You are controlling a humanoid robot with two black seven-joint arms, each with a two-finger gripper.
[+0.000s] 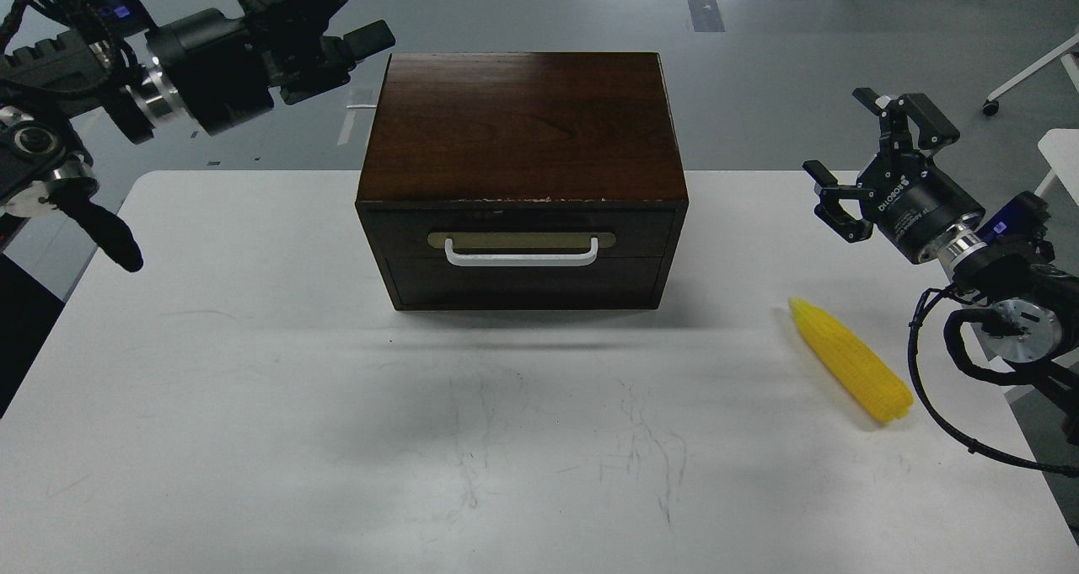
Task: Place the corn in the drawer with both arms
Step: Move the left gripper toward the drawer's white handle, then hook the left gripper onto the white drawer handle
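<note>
The drawer's front is shut level with the box (521, 136). My left gripper takes hold of the drawer by its white bar handle (522, 258) next, as it sticks out.
The yellow corn (851, 361) lies on the white table (253, 405) at the right, its pointed end toward the box. The dark brown box (521, 136) stands at the table's back middle. Its drawer (523, 258) is closed, with a white bar handle (522, 258) on a brass plate. My left gripper (358, 9) is open and empty, raised at the upper left, just left of the box's back corner. My right gripper (868, 157) is open and empty, raised at the right, above and behind the corn.
The table's right edge (1033, 473) runs close to the corn. Beyond the table is grey floor with white furniture legs (1028, 72) at the back right.
</note>
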